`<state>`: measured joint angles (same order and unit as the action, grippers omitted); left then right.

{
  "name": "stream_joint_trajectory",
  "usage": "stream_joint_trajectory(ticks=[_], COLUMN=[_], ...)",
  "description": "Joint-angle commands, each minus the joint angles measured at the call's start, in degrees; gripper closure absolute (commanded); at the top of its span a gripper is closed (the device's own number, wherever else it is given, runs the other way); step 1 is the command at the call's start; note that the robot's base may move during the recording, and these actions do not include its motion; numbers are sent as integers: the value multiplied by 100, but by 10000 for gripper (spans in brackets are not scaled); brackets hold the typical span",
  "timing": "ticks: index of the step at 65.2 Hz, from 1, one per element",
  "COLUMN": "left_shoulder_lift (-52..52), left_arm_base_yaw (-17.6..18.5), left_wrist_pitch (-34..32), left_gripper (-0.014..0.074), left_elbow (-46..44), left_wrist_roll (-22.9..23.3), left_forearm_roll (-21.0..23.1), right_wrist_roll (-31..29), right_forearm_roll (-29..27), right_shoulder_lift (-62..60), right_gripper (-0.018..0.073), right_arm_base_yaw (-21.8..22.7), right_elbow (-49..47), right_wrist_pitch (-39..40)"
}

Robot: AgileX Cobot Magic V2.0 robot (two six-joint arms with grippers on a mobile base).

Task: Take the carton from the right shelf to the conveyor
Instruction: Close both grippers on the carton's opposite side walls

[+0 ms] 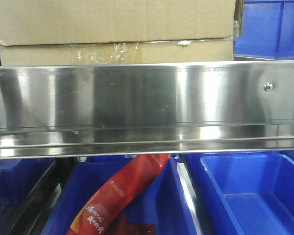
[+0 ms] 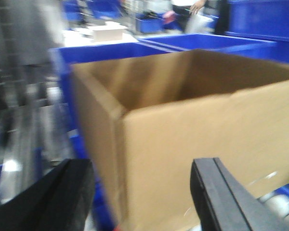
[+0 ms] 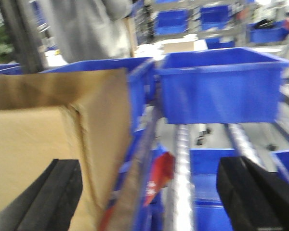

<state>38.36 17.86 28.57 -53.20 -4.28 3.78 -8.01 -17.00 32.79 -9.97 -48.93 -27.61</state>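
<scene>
The brown carton needs to go from the shelf to the conveyor, so my left gripper will next grip the carton by its end's rim [image 2: 98,90].
The brown carton [image 1: 112,34] stands on the right shelf behind its polished steel front rail [image 1: 147,105], clear tape along its lower seam. In the left wrist view the carton [image 2: 202,125] is open-topped and close ahead; my left gripper [image 2: 142,197] is open, its fingers apart in front of the box's near left corner, not touching it. In the right wrist view the carton [image 3: 48,130] fills the left; my right gripper [image 3: 147,202] is open, its left finger [image 3: 53,197] in front of the box's right end. The conveyor is out of view.
Blue bins [image 1: 250,196] sit on the level below the rail, one holding a red packet [image 1: 120,193]. Another blue bin [image 3: 219,86] stands on the shelf right of the carton, over steel rollers [image 3: 180,183]. More blue bins [image 2: 202,43] lie behind the carton.
</scene>
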Motion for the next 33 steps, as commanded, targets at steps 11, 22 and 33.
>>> stream_joint_trajectory(ticks=[11, 22, 33], left_shoulder_lift=[2042, 3235, 4099], left_arm_base_yaw=[321, 308, 308], left_wrist_pitch=[966, 2122, 3173], left_gripper=[246, 246, 246], left_elbow=[-2185, -3792, -5070], left_wrist_roll=[-3, 722, 1829], left_forearm_roll=[75, -481, -1552], right_wrist_roll=[-24, -24, -24], right_forearm_roll=[-22, 192, 275], right_shoulder_lift=[1972, 3383, 4671], right_gripper=[95, 95, 95], right_arm_base_yaw=[-393, -393, -393], right_elbow=[-2490, -4386, -6107], right_wrist_pitch=[-1524, -2910, -3957])
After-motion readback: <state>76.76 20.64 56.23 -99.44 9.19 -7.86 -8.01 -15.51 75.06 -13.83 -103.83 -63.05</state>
